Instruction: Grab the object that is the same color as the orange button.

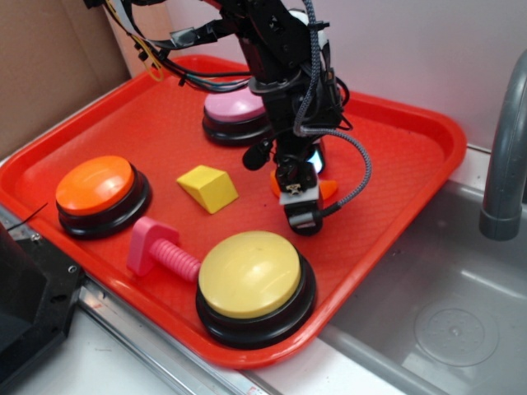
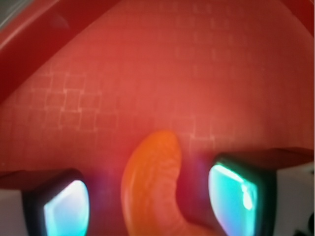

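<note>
The robot should pick out the orange button's match, so its gripper should next grab the crescent by its rounded end [image 2: 156, 162].
The object, a small glossy orange crescent [image 2: 153, 184], lies on the red tray between my two fingers, with a gap on each side. In the exterior view only its tips show [image 1: 328, 190] behind my gripper [image 1: 298, 191], which is lowered onto the tray's middle. In the wrist view my gripper [image 2: 150, 204] stands open around the crescent, its glowing pads [image 2: 66, 209] apart from it. The orange button [image 1: 96, 184], a large orange dome on a black base, sits at the tray's left.
A yellow wedge block [image 1: 207, 188] lies just left of the gripper. A pink bolt [image 1: 160, 253] and a yellow-topped button [image 1: 251, 274] sit at the front, a pink-topped button [image 1: 235, 111] at the back. The red tray [image 1: 412, 156] borders a metal sink [image 1: 449, 304] on the right.
</note>
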